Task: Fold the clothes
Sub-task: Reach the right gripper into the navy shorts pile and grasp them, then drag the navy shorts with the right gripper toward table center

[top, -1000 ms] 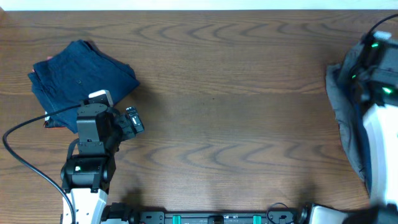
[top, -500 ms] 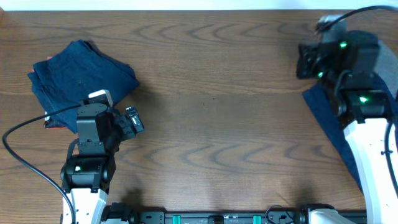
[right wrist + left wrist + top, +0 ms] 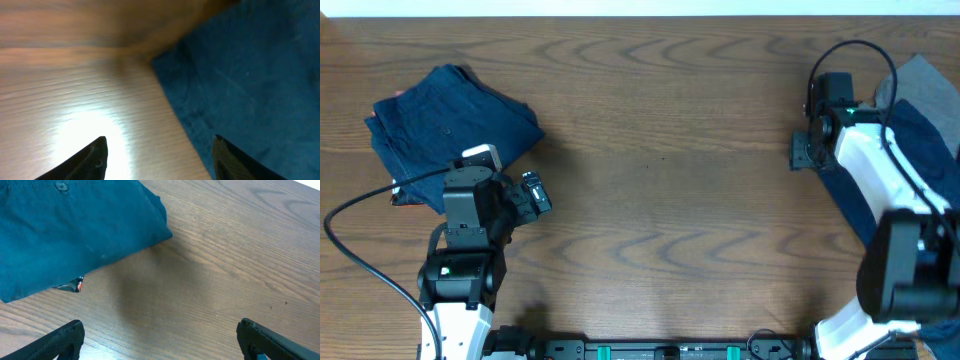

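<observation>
Next, my right gripper grabs the navy cloth point(image 3: 250, 65) by its border point(image 3: 182, 118) beside the wood, to spread it out for folding.
A folded bundle of dark navy shorts point(image 3: 450, 125) lies at the far left of the table; the left wrist view shows its edge point(image 3: 75, 230) and a small waistband button point(image 3: 61, 185). My left gripper point(image 3: 535, 192) point(image 3: 160, 345) stands open just right of the bundle, over bare wood. At the right edge, more navy clothes point(image 3: 920, 150) lie spread over a light grey garment point(image 3: 920, 75). My right gripper point(image 3: 802, 150) point(image 3: 160, 160) is open at that navy cloth's point(image 3: 250, 65) left border, one finger over wood and the other over the cloth, with nothing between them.
The wooden table point(image 3: 670, 180) stretches between the two piles. A black cable point(image 3: 360, 205) loops from the left arm near the bundle. A small red tag point(image 3: 76, 284) peeks out under the bundle's edge.
The right gripper has gone from shut to open, and its arm has swung from the right edge toward the cloth's left border. Navy cloth now lies over the grey garment. The left arm is unmoved.
</observation>
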Robot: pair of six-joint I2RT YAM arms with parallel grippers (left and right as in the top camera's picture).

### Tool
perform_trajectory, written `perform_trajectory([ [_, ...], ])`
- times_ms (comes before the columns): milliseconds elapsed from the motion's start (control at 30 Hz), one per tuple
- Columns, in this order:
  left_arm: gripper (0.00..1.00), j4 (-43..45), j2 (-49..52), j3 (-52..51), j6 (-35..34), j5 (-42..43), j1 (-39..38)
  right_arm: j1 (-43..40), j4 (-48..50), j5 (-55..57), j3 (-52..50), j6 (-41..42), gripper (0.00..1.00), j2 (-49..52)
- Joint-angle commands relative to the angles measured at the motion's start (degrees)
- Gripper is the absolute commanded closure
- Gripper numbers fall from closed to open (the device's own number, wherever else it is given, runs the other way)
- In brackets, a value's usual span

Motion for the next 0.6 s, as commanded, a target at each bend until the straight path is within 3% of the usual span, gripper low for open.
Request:
perform_trajectory([
  [0, 0.02, 0.1, 0.1, 1.1, -0.1, -0.2, 0.1, -2.5, 1.2, 4.8, -0.3, 3.0, 0.33, 4.8],
  [200, 0.02, 0.1, 0.1, 1.1, -0.1, -0.2, 0.1, -6.7, 3.8, 4.8, -0.3, 3.0, 0.31, 10.9],
  [300, 0.02, 0.1, 0.1, 1.1, -0.1, -0.2, 0.1, -8.7, 4.5, 4.8, -0.3, 3.0, 0.36, 12.2],
  [400, 0.02, 0.1, 0.1, 1.1, -0.1, -0.2, 0.1, -10.4, 4.7, 4.5, -0.3, 3.1, 0.59, 12.2],
  [500, 0.02, 0.1, 0.1, 1.1, -0.1, -0.2, 0.1, -11.5, 4.7, 2.3, -0.2, 3.1, 0.99, 12.1],
  [567, 0.02, 0.1, 0.1, 1.1, -0.1, -0.2, 0.1, -11.6, 3.9, -0.4, 0.3, 3.1, 0.99, 11.5],
])
